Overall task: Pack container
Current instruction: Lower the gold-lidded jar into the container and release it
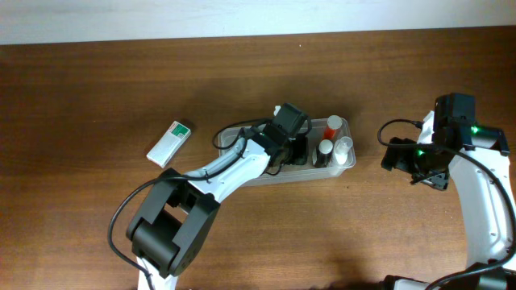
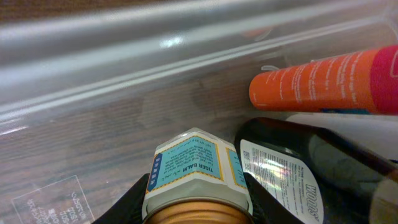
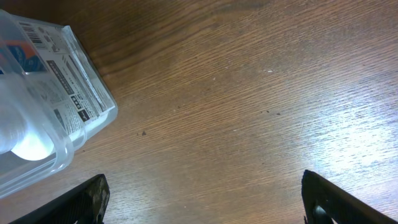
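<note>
My left gripper opens next, since the Tiger Balm jar's base [image 2: 195, 133] faces the container's bottom inside the container's sides. If I opened now, the jar would stand upright.
The clear plastic container [image 1: 345, 165] lies in the middle of the table with bottles in its right part. My left gripper [image 1: 292, 143] reaches down into it and is shut on a small Tiger Balm jar [image 2: 194, 171] with a blue label and gold lid, held just above the container floor [image 2: 93, 134]. Beside the jar stand a dark bottle [image 2: 298, 165] and an orange bottle [image 2: 323, 84]. My right gripper [image 3: 202, 199] is open and empty above bare table, right of the container corner [image 3: 59, 121].
A small white-and-green box [image 1: 170, 142] lies on the table left of the container. Inside the container stand an orange bottle [image 1: 333, 124] with a white cap, a white bottle [image 1: 344, 147] and a dark bottle [image 1: 324, 153]. Cables hang by the right arm [image 1: 484, 193].
</note>
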`<state>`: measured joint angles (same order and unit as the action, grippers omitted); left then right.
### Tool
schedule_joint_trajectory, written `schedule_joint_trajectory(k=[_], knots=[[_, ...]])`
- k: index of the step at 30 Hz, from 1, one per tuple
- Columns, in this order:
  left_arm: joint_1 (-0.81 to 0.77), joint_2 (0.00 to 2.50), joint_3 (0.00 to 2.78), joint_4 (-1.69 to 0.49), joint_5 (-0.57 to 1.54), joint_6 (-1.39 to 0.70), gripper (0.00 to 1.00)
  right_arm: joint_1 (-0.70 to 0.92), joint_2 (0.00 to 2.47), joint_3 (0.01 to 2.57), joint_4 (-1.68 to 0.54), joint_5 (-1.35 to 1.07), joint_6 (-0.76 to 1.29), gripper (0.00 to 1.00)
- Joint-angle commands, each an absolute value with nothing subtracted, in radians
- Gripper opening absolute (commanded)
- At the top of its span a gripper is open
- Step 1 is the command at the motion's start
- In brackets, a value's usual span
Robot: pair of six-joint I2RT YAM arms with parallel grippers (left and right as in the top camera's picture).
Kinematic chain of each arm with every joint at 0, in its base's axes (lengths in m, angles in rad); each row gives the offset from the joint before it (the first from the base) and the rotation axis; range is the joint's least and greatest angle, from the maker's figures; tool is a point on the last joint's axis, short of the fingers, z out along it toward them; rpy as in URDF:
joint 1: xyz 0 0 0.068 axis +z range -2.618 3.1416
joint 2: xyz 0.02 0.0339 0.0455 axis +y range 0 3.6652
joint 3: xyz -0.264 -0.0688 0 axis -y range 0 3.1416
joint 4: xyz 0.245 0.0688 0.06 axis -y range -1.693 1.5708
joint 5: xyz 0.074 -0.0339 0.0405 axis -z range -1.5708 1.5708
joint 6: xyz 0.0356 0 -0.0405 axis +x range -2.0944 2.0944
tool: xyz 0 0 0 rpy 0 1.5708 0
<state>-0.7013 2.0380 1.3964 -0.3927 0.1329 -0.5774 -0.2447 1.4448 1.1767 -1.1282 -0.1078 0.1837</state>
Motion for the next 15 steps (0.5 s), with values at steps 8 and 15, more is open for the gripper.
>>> schedule_joint_trajectory(k=[8,15], knots=[[-0.706,2.041,1.396,-0.396,0.166,-0.544,0.64,-0.249,1.447,1.175,-1.129,-0.12,0.183,0.9],[-0.696,1.979,1.396,-0.408,0.138,-0.522,0.7,-0.249,1.447,1.175,-1.129,-0.12,0.183,0.9]])
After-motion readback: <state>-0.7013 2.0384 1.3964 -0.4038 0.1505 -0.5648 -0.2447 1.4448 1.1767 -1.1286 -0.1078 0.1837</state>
